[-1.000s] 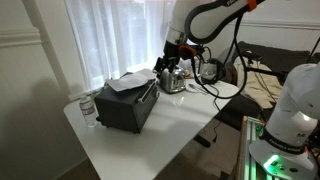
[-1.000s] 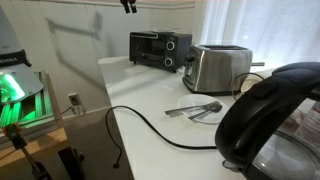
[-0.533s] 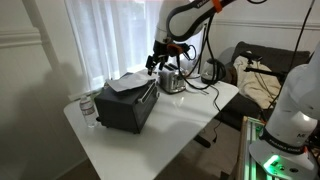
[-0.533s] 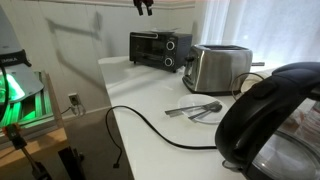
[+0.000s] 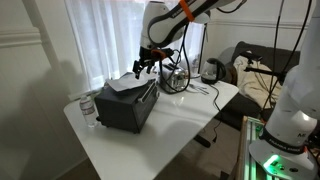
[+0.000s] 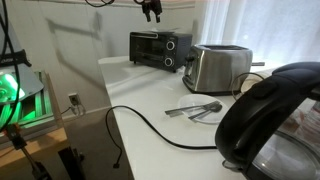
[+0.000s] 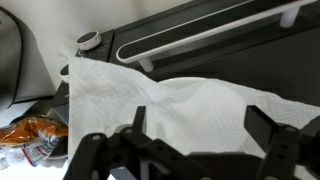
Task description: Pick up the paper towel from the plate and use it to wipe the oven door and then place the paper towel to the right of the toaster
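Note:
I need to move my gripper about 7 cm outward and lower it about 4 cm before I close it on the paper towel: there is a gap between my open fingers and the oven top where the paper towel [image 5: 124, 83] lies.
The white paper towel [image 5: 124, 83] lies crumpled on top of the black oven [image 5: 125, 108]. It fills the middle of the wrist view [image 7: 180, 95]. The rim of the white plate shows under it. The oven door [image 7: 205, 35], with its long handle, shows past the towel's edge, and also faces me in an exterior view [image 6: 150, 50]. My gripper [image 5: 141, 66] hangs open just above the towel, one finger on each side [image 7: 198, 125], and holds nothing. The silver toaster [image 5: 175, 80] stands beside the oven [image 6: 220, 66].
A black kettle [image 6: 275, 120] fills the near corner, and its cable [image 6: 140, 118] runs across the white table. Metal utensils [image 6: 195, 110] lie in front of the toaster. A water bottle [image 5: 88, 110] stands by the oven. An orange snack bag [image 7: 35, 135] lies beside the oven.
My arm has swung right and down in exterior view 2, over to the oven top. The open gripper now hangs over the paper towel. The towel has not moved.

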